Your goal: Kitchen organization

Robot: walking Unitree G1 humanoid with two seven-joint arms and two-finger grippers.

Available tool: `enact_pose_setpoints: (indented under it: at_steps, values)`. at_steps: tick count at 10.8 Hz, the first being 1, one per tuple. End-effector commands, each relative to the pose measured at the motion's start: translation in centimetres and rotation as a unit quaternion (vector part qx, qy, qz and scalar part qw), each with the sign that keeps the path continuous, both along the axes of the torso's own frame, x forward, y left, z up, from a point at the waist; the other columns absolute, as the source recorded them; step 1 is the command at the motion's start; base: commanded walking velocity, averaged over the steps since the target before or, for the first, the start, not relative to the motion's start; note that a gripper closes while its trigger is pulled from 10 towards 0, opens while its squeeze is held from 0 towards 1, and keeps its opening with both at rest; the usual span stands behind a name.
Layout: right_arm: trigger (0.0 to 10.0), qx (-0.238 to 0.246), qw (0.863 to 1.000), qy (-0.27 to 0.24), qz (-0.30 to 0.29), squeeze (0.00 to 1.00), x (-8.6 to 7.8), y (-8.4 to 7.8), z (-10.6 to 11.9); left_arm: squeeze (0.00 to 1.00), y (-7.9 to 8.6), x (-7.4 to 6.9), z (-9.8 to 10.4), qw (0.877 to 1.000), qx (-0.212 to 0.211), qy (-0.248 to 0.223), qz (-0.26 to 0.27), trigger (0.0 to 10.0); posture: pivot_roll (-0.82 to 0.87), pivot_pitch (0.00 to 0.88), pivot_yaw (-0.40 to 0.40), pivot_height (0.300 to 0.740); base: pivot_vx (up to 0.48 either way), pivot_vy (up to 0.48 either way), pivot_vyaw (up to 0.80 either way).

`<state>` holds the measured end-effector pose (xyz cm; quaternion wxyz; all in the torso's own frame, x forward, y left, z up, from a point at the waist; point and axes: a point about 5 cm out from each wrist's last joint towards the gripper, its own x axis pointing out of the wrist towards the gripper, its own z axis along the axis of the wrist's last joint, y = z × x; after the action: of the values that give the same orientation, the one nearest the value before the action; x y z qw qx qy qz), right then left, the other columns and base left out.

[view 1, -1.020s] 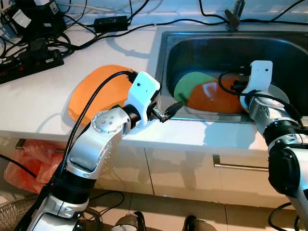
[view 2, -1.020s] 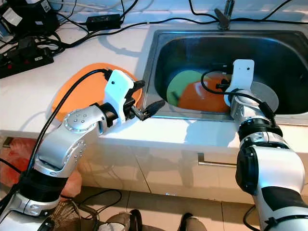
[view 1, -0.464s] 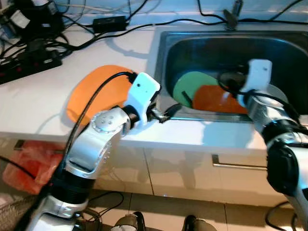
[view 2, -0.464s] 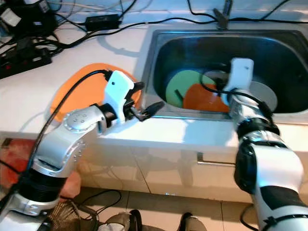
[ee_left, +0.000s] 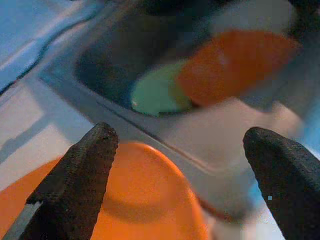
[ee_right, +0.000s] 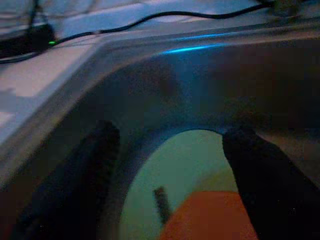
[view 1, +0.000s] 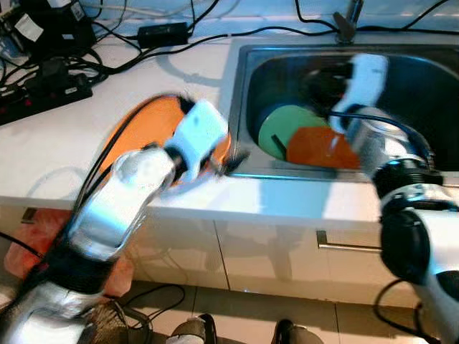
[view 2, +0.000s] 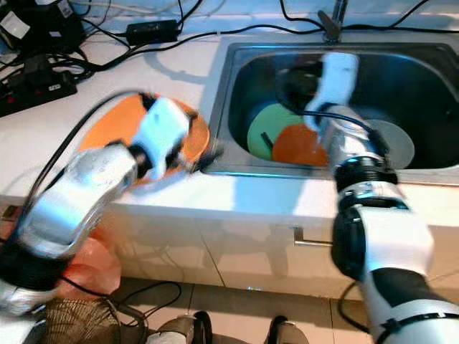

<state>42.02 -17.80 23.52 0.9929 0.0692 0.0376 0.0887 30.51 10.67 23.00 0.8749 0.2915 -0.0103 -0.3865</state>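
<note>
Next, my left gripper picks up the orange plate on the counter by its thin rim (view 1: 228, 147) (ee_left: 176, 171), since the plate's broad side is wider than the open fingers.
An orange plate (view 1: 147, 122) lies on the white counter left of the sink (view 1: 247, 93). My left gripper (ee_left: 185, 150) hovers open over the plate's sink-side edge, blurred by motion, with nothing between its fingers. In the sink basin lie a green plate (view 1: 276, 129), a second orange plate (view 1: 319, 147) partly over it, and a grey plate (view 2: 398, 143) to the right. My right gripper (ee_right: 170, 145) is open inside the basin, above the green plate's far edge, holding nothing.
Power strips and tangled cables (view 1: 43, 86) crowd the counter's back left, with a black adapter (view 1: 165, 32) behind the plate. The faucet (view 1: 348, 21) stands at the sink's back rim. A red bag (view 1: 29, 244) hangs from the cabinet handle at left.
My left arm swung left and back, its gripper now over the counter plate. My right gripper moved left and farther back in the sink, from over the orange plate toward the green one.
</note>
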Motion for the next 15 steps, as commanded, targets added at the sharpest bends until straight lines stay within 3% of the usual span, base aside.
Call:
enact_pose_setpoints:
  at_steps: [1,2,5,8,10,12,13,14,15]
  values:
    - [10.0,0.018,1.0,-0.003,0.012,0.3,-0.1,0.2,0.3,0.75,-0.2,-0.9,0.2,0.999,0.036,-0.013,-0.03,10.0,0.12,0.166,0.08,0.74,0.0,0.0,0.0]
    - [10.0,0.026,0.999,0.001,0.018,0.0,-0.2,0.2,0.0,0.0,0.0,-1.8,0.5,0.998,0.037,0.006,-0.046,10.0,0.12,0.163,0.079,0.74,0.0,0.0,0.0]
    - [10.0,0.041,0.999,0.01,0.016,0.0,-0.6,-0.1,-0.6,0.0,2.5,-2.0,-0.3,0.995,0.1,0.005,-0.018,10.0,0.14,0.154,0.076,0.74,0.0,0.0,0.0]
    - [10.0,0.041,0.999,0.006,0.017,0.0,-0.7,0.1,-0.3,0.0,6.2,-1.3,-2.2,0.984,0.16,-0.001,0.075,10.0,0.14,0.147,0.071,0.74,0.0,0.0,0.0]
    - [10.0,0.042,0.999,0.002,0.015,0.0,-0.7,0.2,0.0,0.0,7.7,-0.7,-3.4,0.971,0.212,-0.017,0.106,10.0,0.13,0.141,0.071,0.74,0.0,0.0,0.0]
    - [10.0,0.044,0.999,-0.002,0.013,0.0,-0.7,0.1,0.3,0.0,8.1,-0.2,-4.1,0.966,0.231,-0.02,0.118,10.0,0.13,0.138,0.073,0.74,0.0,0.0,0.0]
    - [10.0,0.045,0.999,-0.002,0.009,0.0,-0.7,0.0,0.3,0.0,8.5,0.1,-4.5,0.965,0.231,-0.023,0.125,6.7,0.13,0.136,0.077,0.74,0.0,0.0,0.0]
    - [10.0,0.046,0.999,-0.002,0.007,0.0,-0.8,-0.1,0.3,0.0,8.8,0.3,-5.2,0.963,0.237,-0.023,0.124,0.0,0.12,0.137,0.078,0.74,0.0,0.0,0.0]
    - [10.0,0.046,0.999,-0.002,0.006,0.0,-0.8,-0.2,0.2,0.0,9.0,0.4,-5.5,0.963,0.239,-0.022,0.124,0.0,0.12,0.138,0.08,0.74,0.0,0.0,0.0]
